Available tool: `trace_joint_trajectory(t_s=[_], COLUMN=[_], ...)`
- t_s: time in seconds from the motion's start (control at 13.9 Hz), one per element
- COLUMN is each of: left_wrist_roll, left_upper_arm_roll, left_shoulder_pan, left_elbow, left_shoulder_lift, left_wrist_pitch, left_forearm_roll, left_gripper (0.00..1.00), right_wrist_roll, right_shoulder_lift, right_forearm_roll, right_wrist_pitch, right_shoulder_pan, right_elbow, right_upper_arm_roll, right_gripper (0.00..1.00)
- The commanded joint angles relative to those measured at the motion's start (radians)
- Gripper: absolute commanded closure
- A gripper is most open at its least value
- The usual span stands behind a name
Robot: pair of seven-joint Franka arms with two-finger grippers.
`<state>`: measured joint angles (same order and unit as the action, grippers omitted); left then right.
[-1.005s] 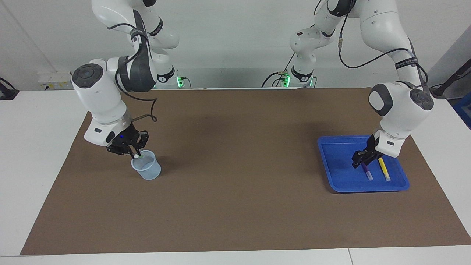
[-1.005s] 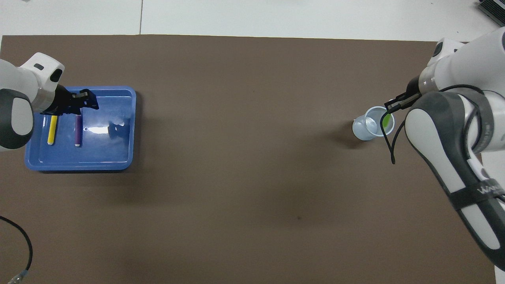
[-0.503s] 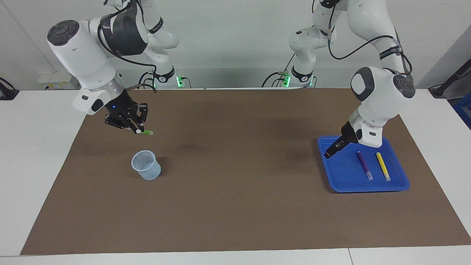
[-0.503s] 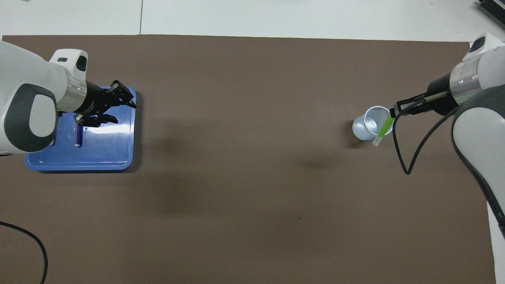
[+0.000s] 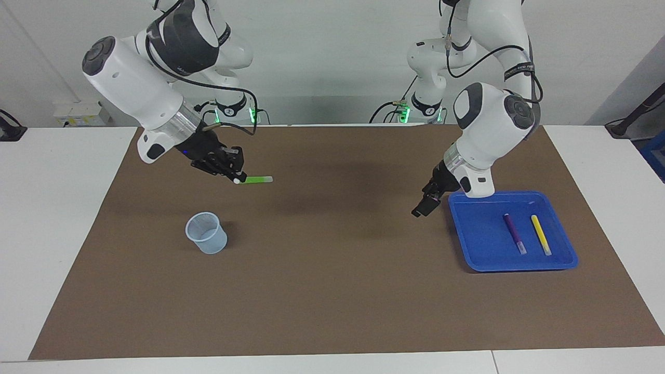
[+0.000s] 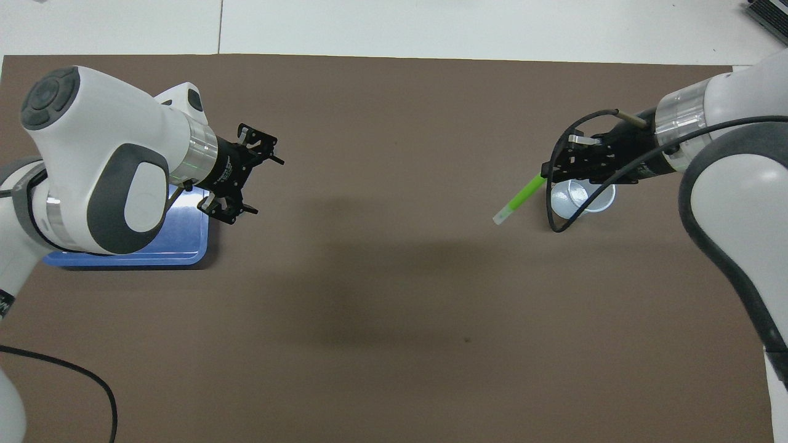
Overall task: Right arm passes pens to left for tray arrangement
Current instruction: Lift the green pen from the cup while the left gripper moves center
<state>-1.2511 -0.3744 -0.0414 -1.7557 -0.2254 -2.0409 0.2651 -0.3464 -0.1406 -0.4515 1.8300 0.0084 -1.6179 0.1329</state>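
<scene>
The fingers of my right gripper already cover the opposite end of the green pen, so my left gripper needs to grab the pen by its free pale-tipped end (image 6: 505, 213) next.
My right gripper (image 5: 236, 178) is shut on one end of the green pen (image 5: 258, 179), which lies level in the air and points toward the table's middle. From overhead, the right gripper (image 6: 545, 176) hangs over the cup and the green pen (image 6: 519, 199) reaches out past its left edge. My left gripper (image 5: 420, 210) hangs open and holds nothing, over the mat just off the blue tray (image 5: 483, 236) on the side toward the middle. The overhead view shows the left gripper (image 6: 266, 186) with its fingers spread. The purple pen (image 5: 514, 234) and yellow pen (image 5: 540, 235) lie side by side in the tray. The left arm hides them from overhead.
A translucent pale-blue cup (image 5: 207, 232) stands upright on the brown mat (image 5: 332, 291) toward the right arm's end, under the right gripper in the overhead view (image 6: 585, 197). Only a strip of the tray (image 6: 184, 243) shows there.
The right gripper lifted the green pen out of the cup and carried it toward the middle. The left gripper opened wide and left the tray toward the middle.
</scene>
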Motion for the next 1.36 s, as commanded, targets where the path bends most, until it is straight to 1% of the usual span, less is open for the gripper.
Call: trace_joint_trajectory(t_s=[0.0, 0.07, 0.14, 0.22, 0.36, 0.43, 0.57, 0.72, 0.79, 0.93, 1.29], left_wrist_roll=[-0.196, -0.306, -0.418, -0.498, -0.623, -0.696, -0.865, -0.925, -0.955, -1.042, -1.048], left_upper_arm_roll=[-0.009, -0.032, -0.055, -0.070, -0.070, -0.072, -0.072, -0.072, -0.072, -0.069, -0.067], left_shoulder_pan=[0.047, 0.051, 0.061, 0.089, 0.141, 0.147, 0.196, 0.235, 0.239, 0.285, 0.319], left_elbow=[0.005, 0.011, 0.015, 0.013, 0.016, 0.025, 0.031, 0.022, 0.015, -0.048, -0.080], left_shoulder_lift=[0.014, 0.014, 0.012, 0.015, 0.018, 0.017, 0.012, 0.012, 0.011, 0.011, 0.017], left_wrist_pitch=[-0.040, -0.083, -0.120, -0.131, -0.137, -0.159, -0.252, -0.288, -0.339, -0.560, -0.587], left_forearm_roll=[0.040, 0.075, 0.082, 0.082, 0.082, 0.079, 0.075, 0.077, 0.077, 0.075, 0.074], left_gripper=[0.00, 0.00, 0.00, 0.00, 0.00, 0.00, 0.00, 0.00, 0.00, 0.00, 0.00], right_wrist_roll=[-0.167, -0.215, -0.254, -0.285, -0.336, -0.341, -0.344, -0.347, -0.347, -0.347, -0.345], right_shoulder_lift=[-0.001, -0.002, -0.010, -0.016, -0.025, -0.027, -0.027, -0.027, -0.025, -0.022, -0.020], right_forearm_roll=[-0.071, -0.073, -0.075, -0.075, -0.075, -0.075, -0.075, -0.075, -0.075, -0.076, -0.075], right_wrist_pitch=[0.104, 0.138, 0.162, 0.187, 0.231, 0.247, 0.255, 0.255, 0.255, 0.256, 0.255], right_shoulder_pan=[0.065, 0.091, 0.111, 0.131, 0.165, 0.176, 0.179, 0.179, 0.179, 0.179, 0.179], right_elbow=[-0.031, -0.039, -0.040, -0.040, -0.043, -0.051, -0.056, -0.056, -0.062, -0.069, -0.071], right_upper_arm_roll=[0.002, 0.002, 0.002, 0.002, 0.002, 0.002, 0.002, 0.002, 0.002, 0.002, 0.002], right_gripper=[0.88, 0.88, 0.88, 0.88, 0.88, 0.88, 0.88, 0.88, 0.88, 0.88, 0.88])
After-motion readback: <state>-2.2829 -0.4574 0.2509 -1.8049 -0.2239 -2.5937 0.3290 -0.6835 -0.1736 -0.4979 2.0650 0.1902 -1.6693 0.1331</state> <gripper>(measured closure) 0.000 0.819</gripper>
